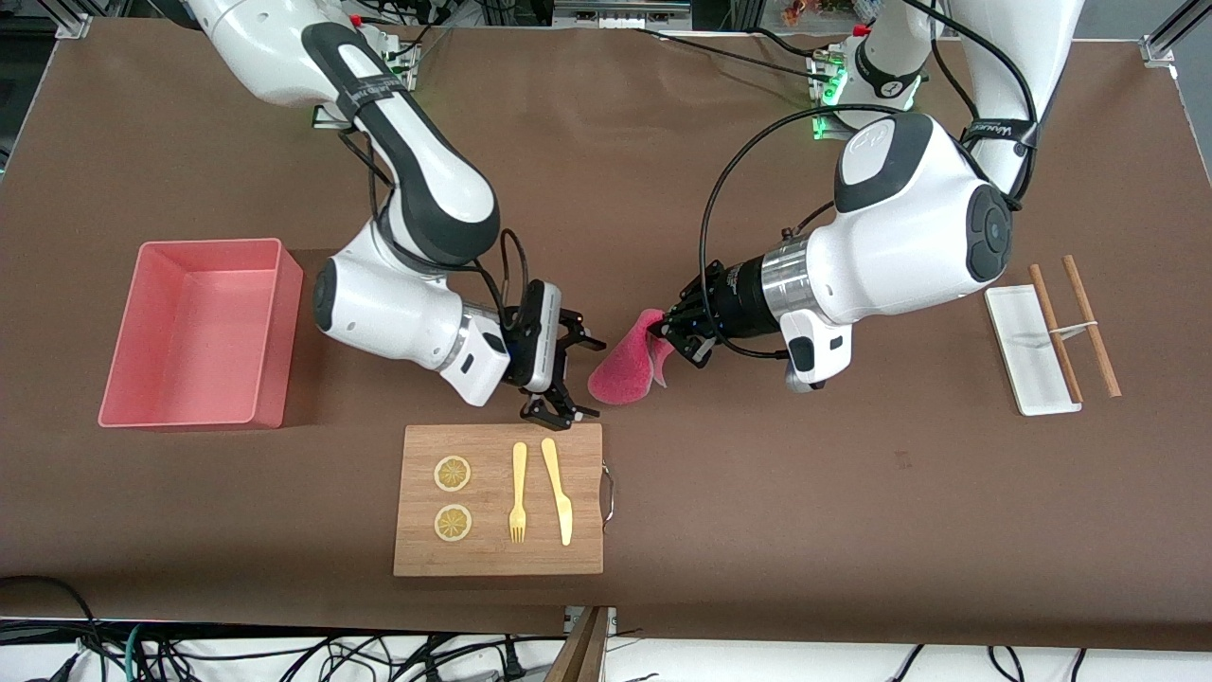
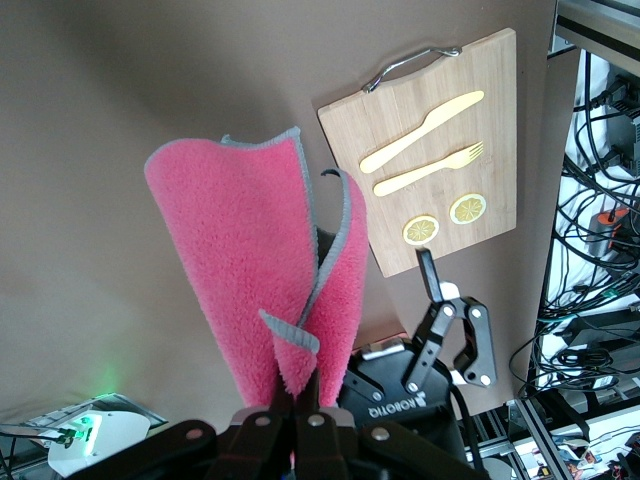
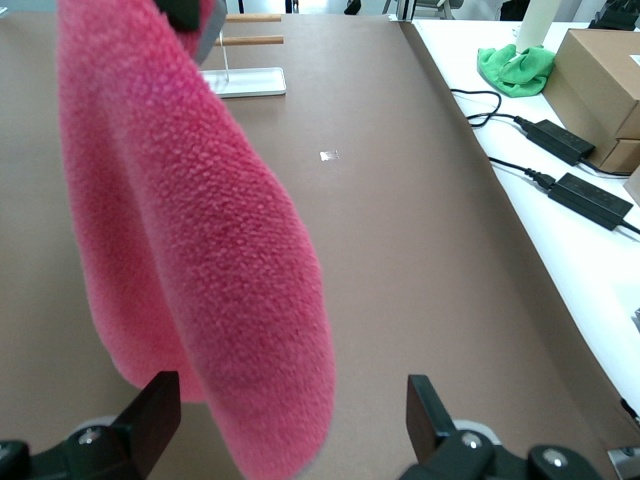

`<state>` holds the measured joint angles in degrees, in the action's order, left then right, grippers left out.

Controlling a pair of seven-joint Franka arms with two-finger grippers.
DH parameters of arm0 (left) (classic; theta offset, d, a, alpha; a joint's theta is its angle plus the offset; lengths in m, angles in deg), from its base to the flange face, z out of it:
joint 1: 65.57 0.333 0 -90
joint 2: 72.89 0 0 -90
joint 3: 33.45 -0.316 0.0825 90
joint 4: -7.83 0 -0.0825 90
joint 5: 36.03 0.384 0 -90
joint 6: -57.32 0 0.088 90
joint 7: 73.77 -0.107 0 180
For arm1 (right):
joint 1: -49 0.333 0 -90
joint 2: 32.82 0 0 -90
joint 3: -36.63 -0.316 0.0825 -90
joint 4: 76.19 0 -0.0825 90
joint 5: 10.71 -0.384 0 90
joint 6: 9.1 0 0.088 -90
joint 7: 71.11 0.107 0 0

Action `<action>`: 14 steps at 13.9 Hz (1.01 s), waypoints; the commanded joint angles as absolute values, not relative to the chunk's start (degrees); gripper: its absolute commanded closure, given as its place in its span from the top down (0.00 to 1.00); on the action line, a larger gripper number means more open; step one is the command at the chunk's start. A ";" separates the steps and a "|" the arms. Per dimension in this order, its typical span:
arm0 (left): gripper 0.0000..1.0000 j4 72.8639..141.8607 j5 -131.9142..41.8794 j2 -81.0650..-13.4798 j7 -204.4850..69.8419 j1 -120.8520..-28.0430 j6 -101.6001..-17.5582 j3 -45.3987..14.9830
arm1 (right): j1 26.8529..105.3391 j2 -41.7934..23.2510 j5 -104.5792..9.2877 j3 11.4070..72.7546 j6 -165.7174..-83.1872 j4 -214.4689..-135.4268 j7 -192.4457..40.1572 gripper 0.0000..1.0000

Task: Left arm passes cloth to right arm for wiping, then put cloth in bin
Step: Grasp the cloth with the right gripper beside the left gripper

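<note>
The robot's right gripper will take over the cloth for wiping and then for the bin, so it will next grip the cloth by its loose hanging end.
The magenta-pink cloth hangs in the air over the table, just above the wooden board's edge. My left gripper is shut on the cloth's upper end; in the left wrist view the cloth droops from the pinched jaws of the left gripper. My right gripper stands open beside the cloth, on the bin's side. Seen from the right wrist, the cloth hangs between the spread fingers of the right gripper, touching neither. The salmon-pink bin sits toward the right arm's end of the table.
A wooden board with two lemon slices, a fork and a knife lies nearer the front camera, under both grippers. A narrow white tray with two thick wooden bars lies toward the left arm's end.
</note>
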<state>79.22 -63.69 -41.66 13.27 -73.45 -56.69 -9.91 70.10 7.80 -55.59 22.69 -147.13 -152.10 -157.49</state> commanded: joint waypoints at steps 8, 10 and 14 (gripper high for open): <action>0.00 77.52 -64.85 -40.99 13.50 -73.04 -55.62 -9.63 | 74.74 10.85 -56.68 23.01 -151.12 -150.28 -154.34 0.81; 0.00 77.52 -64.77 -41.08 13.50 -73.04 -55.62 -9.63 | 75.36 11.12 -56.77 23.01 -153.05 -150.28 -152.95 0.51; 0.00 77.52 -64.77 -41.08 13.50 -73.04 -55.62 -9.63 | 75.54 11.03 -56.68 23.01 -153.06 -150.63 -151.18 0.00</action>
<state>79.20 -63.69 -41.66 13.27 -73.26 -56.69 -9.91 75.09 10.23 -55.63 22.68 -152.49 -151.92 -151.74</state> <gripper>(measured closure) 0.978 0.683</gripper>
